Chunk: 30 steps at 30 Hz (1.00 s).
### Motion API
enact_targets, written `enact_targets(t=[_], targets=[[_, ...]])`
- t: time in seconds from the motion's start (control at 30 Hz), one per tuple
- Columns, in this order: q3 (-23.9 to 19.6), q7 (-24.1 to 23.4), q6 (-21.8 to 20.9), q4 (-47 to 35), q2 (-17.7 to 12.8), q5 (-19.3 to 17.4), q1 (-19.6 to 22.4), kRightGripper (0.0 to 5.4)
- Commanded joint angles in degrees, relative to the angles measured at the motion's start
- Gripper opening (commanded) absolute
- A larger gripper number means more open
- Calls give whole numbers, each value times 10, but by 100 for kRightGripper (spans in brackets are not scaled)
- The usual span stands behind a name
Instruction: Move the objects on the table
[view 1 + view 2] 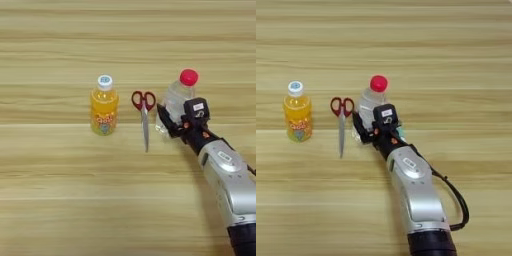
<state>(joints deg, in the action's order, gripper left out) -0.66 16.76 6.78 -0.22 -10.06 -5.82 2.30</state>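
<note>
The clear bottle's lower edge is resting on the tabletop next to the scissors. I should open my right gripper now.
A small orange-juice bottle point(104, 107) with a white cap stands upright left of centre. Red-handled scissors point(144, 115) lie shut to its right, blades pointing toward me. Right of them is the clear bottle with a red cap point(179, 92), leaning to the right. My right gripper point(172, 119) is shut on its lower body, one black finger point(164, 117) on the bottle's left side. The silver forearm point(411, 180) comes in from the bottom right. A bit of green point(401, 132) peeks out beside the wrist. The glue stick is mostly hidden behind the gripper.
The light wooden table point(60, 200) fills both views. A black cable point(458, 200) loops off the right side of the forearm.
</note>
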Motion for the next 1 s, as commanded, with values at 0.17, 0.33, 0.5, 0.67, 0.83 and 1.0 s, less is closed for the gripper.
enact_targets(t=[0.17,0.33,0.5,0.67,0.83,1.0], targets=[[-3,-1,-24,-21,-9,7,30,360],[0,2,-21,-30,-9,11,27,424],[0,2,-20,-40,-10,13,26,469],[-2,2,-17,-48,-10,11,25,528],[-3,1,-12,-59,-10,9,23,539],[-5,3,-3,-79,-13,7,16,539]])
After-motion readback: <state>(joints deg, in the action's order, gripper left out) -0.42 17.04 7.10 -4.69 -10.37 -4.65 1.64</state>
